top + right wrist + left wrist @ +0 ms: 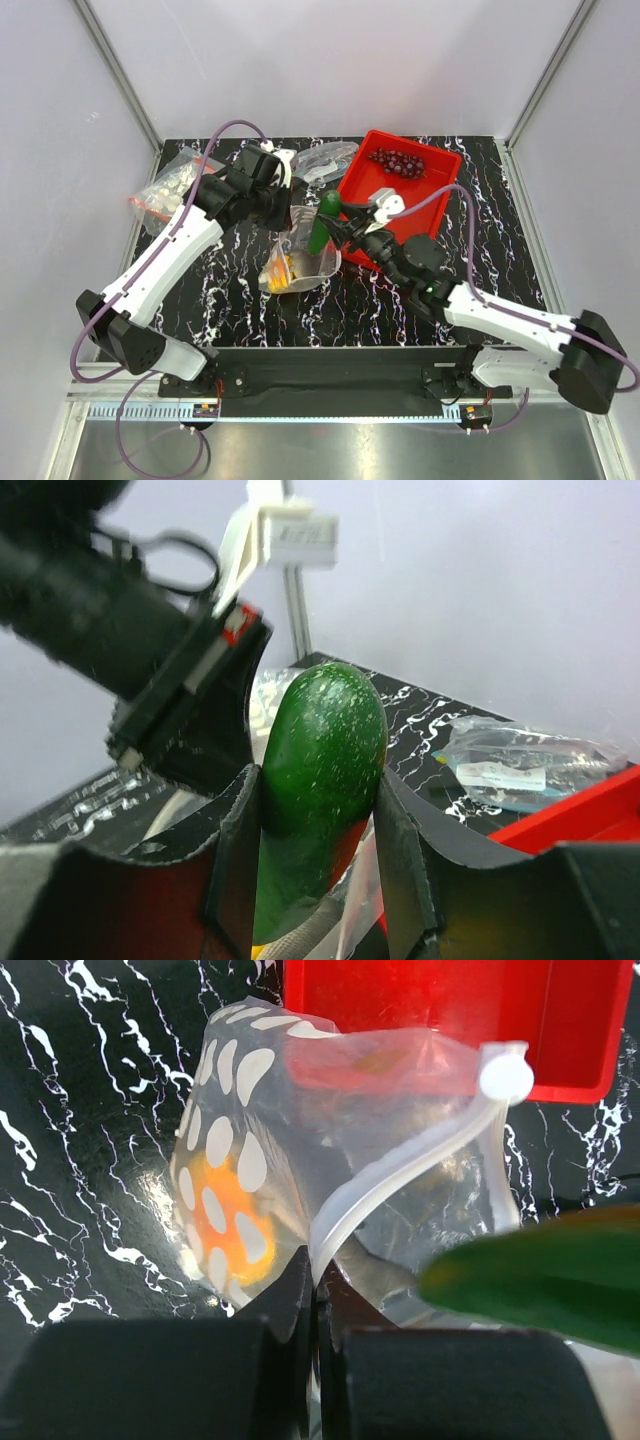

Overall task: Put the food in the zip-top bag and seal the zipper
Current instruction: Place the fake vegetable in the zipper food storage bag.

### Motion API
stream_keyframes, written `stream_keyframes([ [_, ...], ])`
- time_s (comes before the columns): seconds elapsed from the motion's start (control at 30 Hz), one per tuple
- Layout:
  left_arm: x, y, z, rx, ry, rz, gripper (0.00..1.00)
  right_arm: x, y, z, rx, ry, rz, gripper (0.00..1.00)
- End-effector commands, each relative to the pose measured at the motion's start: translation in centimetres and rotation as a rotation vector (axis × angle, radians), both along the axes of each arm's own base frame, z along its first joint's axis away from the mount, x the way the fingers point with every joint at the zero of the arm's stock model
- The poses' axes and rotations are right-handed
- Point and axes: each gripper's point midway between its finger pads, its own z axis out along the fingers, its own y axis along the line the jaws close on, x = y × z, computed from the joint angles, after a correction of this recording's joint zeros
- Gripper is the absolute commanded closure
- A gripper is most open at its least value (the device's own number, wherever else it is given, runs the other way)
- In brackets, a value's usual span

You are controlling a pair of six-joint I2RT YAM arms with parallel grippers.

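I should keep holding the cucumber with my right gripper, and lower it about 6 cm and move it about 5 cm to the left before letting go. The cucumber has only its lower end over the bag's opening, so letting go now would likely catch the green cucumber [322, 225] on the bag's rim.
The dotted zip-top bag [303, 262] hangs open over the table. My left gripper [281, 203] is shut on its mouth edge. In the left wrist view my gripper [318, 1272] pinches the pale zipper strip [400, 1185], and the orange-yellow fruit [222, 1210] lies inside the bag [250, 1110]. My right gripper [335, 224] is shut on the green cucumber [322, 225], held upright over the bag's mouth. It sits between the jaws of my gripper [318, 780] in the right wrist view. A grey scaled shape [300, 942], likely the fish, lies below it. The grape bunch [397, 162] lies in the red tray [437, 195].
A smaller clear bag [325, 158] lies at the back beside the tray. Another clear bag with white spots [168, 186] lies at the left edge. The cage posts and walls stand close behind the table.
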Motion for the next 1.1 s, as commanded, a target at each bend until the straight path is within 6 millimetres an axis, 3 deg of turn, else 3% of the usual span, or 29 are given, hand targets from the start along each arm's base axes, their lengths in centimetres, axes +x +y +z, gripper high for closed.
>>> stream_keyframes([
  [0.0, 0.3, -0.3, 2.8, -0.045, -0.062, -0.017, 1.0, -0.6, 2.0, 2.3, 0.006, -0.189, 0.061, 0.92],
  [0.27, -0.3, -0.7, 2.4, -0.069, -0.041, -0.042, 1.0, 0.2, 5.2, -2.2, -0.1, -0.262, 0.123, 0.85],
  [0.3, -0.4, -1.0, 2.3, -0.075, -0.037, -0.049, 1.0, 0.2, 5.4, -2.5, -0.093, -0.248, 0.132, 0.81],
  [0.33, -0.4, -1.0, 2.2, -0.076, -0.036, -0.05, 1.0, 0.2, 5.5, -2.9, -0.092, -0.238, 0.134, 0.65],
  [0.43, -0.3, -0.8, 2.5, -0.074, -0.049, -0.044, 1.0, 0.0, 5.4, -3.6, -0.091, -0.216, 0.15, 0.52],
  [0.47, -0.2, -0.7, 2.6, -0.071, -0.054, -0.04, 1.0, -0.1, 5.2, -3.4, -0.083, -0.209, 0.148, 0.41],
  [0.63, 0.0, -0.5, 2.7, -0.06, -0.064, -0.036, 1.0, -0.6, 4.9, -3.1, -0.114, -0.161, 0.168, 0.29],
  [0.77, 0.2, -0.3, 2.7, -0.053, -0.068, -0.034, 1.0, -1.0, 4.1, -2.8, -0.126, -0.122, 0.162, 0.25],
  [0.83, 0.3, -0.1, 2.8, -0.045, -0.075, -0.031, 1.0, -0.1, 3.0, -1.7, -0.07, -0.057, 0.085, 0.23],
  [0.9, 0.5, 0.3, 2.7, -0.028, -0.082, -0.015, 1.0, 1.0, 1.9, -2.3, -0.105, 0.027, -0.001, 0.26],
  [0.93, 0.5, 0.4, 2.6, -0.022, -0.083, -0.014, 1.0, 1.6, 1.7, -0.7, -0.091, 0.04, -0.028, 0.27],
  [0.97, 0.6, 0.6, 2.5, -0.013, -0.087, -0.006, 1.0, 1.9, 1.3, -2.0, -0.147, 0.1, -0.056, 0.27],
  [1.07, 0.7, 0.9, 2.2, 0.003, -0.095, 0.006, 1.0, 2.7, 0.2, -1.4, -0.137, 0.174, -0.09, 0.29],
])
